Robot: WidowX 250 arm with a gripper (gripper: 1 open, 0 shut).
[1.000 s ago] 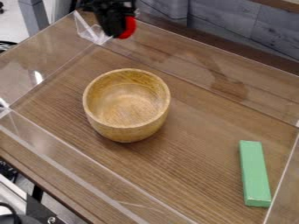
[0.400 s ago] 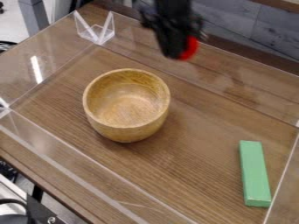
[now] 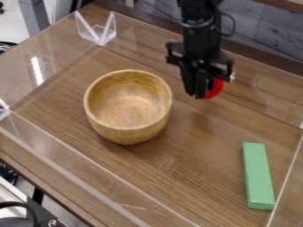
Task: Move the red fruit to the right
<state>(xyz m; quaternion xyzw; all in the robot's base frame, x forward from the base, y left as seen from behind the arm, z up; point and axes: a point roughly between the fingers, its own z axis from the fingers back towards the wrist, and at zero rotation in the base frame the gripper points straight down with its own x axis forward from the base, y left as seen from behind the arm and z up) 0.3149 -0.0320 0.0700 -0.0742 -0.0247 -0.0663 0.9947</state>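
Observation:
I need to keep holding the red fruit with my gripper and should move it about 6 cm across, toward the green block, and about 2 cm down before letting go, because the fruit is still hanging short of its spot on the table beside the block.
The red fruit (image 3: pixel 215 88) is a small bright red piece held between the black fingers of my gripper (image 3: pixel 201 84). The gripper points straight down and is shut on it, just above the wooden table (image 3: pixel 213 142), to the right of the wooden bowl (image 3: pixel 128 106). Most of the fruit is hidden by the fingers; only its red right side shows.
A flat green rectangular block (image 3: pixel 257 175) lies near the right front. Clear plastic walls (image 3: pixel 48 71) fence the table, with a small clear stand (image 3: pixel 95 28) at the back left corner.
My gripper has carried the red fruit from the back left, past the bowl, to the right and lower toward the table.

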